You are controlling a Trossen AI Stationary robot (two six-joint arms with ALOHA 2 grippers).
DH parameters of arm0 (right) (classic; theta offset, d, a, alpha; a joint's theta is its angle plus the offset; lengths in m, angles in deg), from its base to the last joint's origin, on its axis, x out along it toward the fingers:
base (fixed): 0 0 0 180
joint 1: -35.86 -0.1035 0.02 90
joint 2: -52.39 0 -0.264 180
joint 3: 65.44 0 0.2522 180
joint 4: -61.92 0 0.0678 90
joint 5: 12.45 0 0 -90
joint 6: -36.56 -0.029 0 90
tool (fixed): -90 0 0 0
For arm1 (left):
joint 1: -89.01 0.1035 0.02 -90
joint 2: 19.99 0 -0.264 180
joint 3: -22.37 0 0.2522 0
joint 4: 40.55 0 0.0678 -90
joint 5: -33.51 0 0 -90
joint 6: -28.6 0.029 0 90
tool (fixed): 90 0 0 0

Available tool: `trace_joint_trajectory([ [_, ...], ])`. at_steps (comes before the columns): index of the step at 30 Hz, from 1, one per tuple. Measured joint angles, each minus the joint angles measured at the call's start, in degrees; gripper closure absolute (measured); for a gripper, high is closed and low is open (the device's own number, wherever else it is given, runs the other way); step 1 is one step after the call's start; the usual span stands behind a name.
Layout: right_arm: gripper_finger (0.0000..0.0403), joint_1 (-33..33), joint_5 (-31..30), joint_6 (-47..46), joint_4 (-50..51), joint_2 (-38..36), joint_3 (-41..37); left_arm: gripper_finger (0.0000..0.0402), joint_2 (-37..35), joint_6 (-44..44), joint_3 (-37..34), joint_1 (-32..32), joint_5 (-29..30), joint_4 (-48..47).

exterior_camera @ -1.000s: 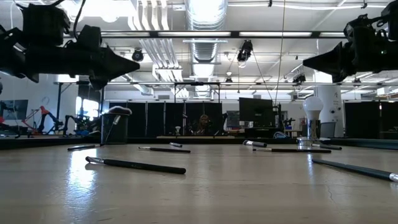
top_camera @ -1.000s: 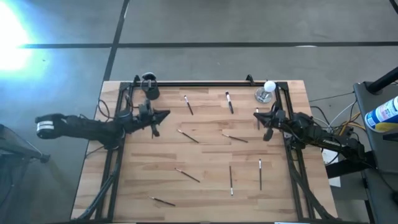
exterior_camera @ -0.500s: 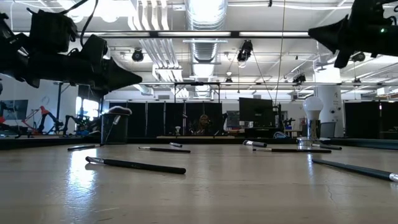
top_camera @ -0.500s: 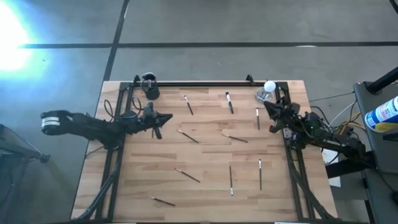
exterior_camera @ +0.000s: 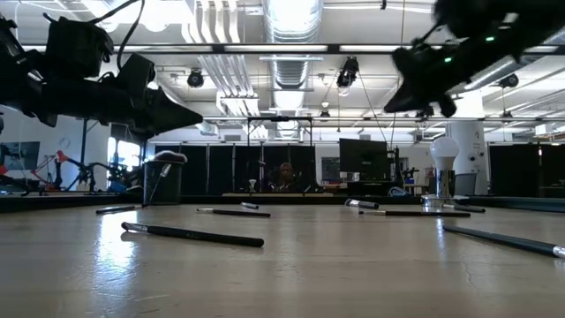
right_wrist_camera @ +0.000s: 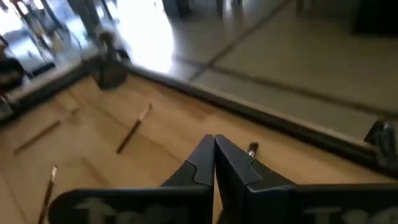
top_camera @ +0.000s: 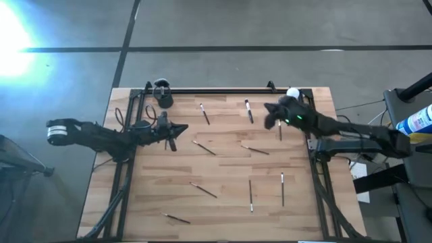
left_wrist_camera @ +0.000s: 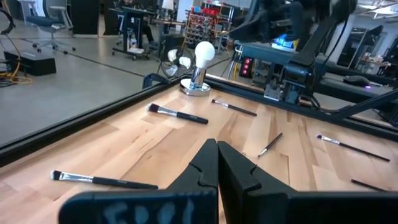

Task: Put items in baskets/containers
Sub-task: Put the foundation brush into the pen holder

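I should grab the brush by its bristled end [top_camera: 247,102] with my right gripper next, so the brush's handle stays free to go into the black cup [top_camera: 163,96].
Several thin brushes lie flat and scattered on the wooden table [top_camera: 223,169], among them one [top_camera: 248,110] by the far edge, one [top_camera: 204,113] left of it and one [top_camera: 204,146] near the middle. The black cup [top_camera: 163,96] stands at the far left corner with a wide-headed brush [exterior_camera: 168,159] sticking out of it. My left gripper [top_camera: 183,128] hovers shut above the table, nearer than the cup, pointing right. My right gripper [top_camera: 268,115] hovers shut just right of the far brush [right_wrist_camera: 252,148]. Both wrist views show the fingers shut [left_wrist_camera: 217,149] [right_wrist_camera: 213,146] and holding nothing.
A white bulb on a metal base [exterior_camera: 444,159] stands at the far right corner, close under my right arm. A black rail [top_camera: 223,90] runs along the far edge, and frame bars line both sides. Bare wood lies between the scattered brushes.
My right gripper has swung from the table's right side toward the far edge, then leftward over the table toward the far brush, staying shut. My left gripper has crept a little to the right and dipped slightly. No brush has moved.
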Motion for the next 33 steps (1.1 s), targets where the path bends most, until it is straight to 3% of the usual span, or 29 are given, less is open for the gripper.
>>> trace_joint_trajectory([
  [5, 0.0394, 7.0, 11.0, -0.6, 8.3, 15.9, 10.2, 0.0401, 0.2, -0.3, 0.0, 0.0, 0.0, 0.0],
  [12, 0.0389, 11.3, 12.5, -0.1, 18.8, 34.5, 23.1, 0.0401, 0.7, -1.6, 0.0, 0.0, 0.0, -0.1],
  [17, 0.0346, 13.0, 15.3, 0.1, 25.5, 45.1, 32.0, 0.0401, 1.1, -1.8, 0.0, 0.0, 0.0, -0.2],
  [25, 0.0269, 15.8, 15.2, 1.8, 31.0, 55.5, 41.8, 0.0401, 1.1, -2.5, 0.0, 0.0, 0.0, -0.6],
  [33, 0.0264, 18.5, 15.4, -0.1, 28.9, 61.2, 45.9, 0.0401, 1.1, -2.7, -0.2, 0.0, -0.1, -0.9],
])
